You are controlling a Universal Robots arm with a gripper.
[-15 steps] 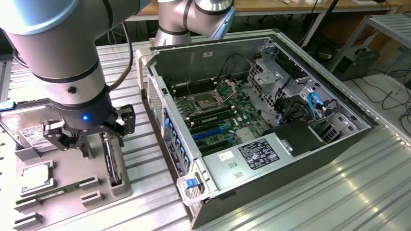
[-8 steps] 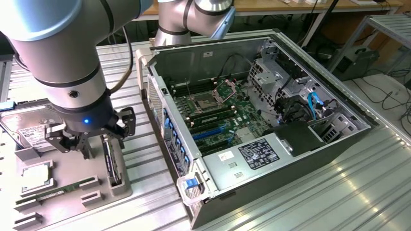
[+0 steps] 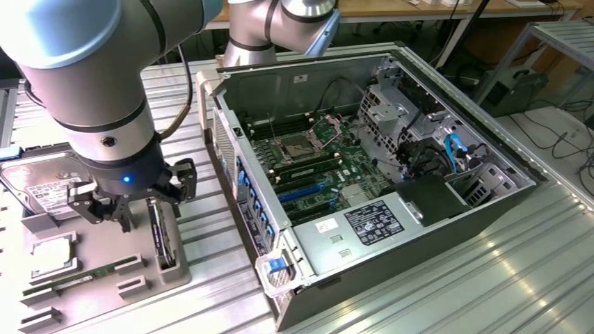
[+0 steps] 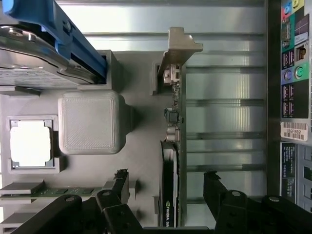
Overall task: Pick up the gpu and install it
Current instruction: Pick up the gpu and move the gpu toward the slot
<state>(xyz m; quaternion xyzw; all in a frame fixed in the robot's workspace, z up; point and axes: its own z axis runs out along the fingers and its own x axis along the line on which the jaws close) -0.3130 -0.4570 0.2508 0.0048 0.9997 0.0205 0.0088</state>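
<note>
The gripper should next take hold of the GPU by the flat sides of its black shroud to install it, since bare chips and connectors stick out near the GPU's bracket.
The gpu stands on its long edge in a slot of the grey parts holder, at the exterior view's left. In the wrist view the gpu is a thin dark card with its silver bracket at the far end. My gripper hangs just above the card, open. Its black fingers straddle the gpu's near end without touching it, and the gripper is centred over the card. Beside the holder lies the open computer case, its motherboard exposed.
The holder also carries a silver hard drive, a square processor and a green memory stick. A grey block rises from the holder near the gpu. The case's rear port panel sits close by on the ribbed metal table.
</note>
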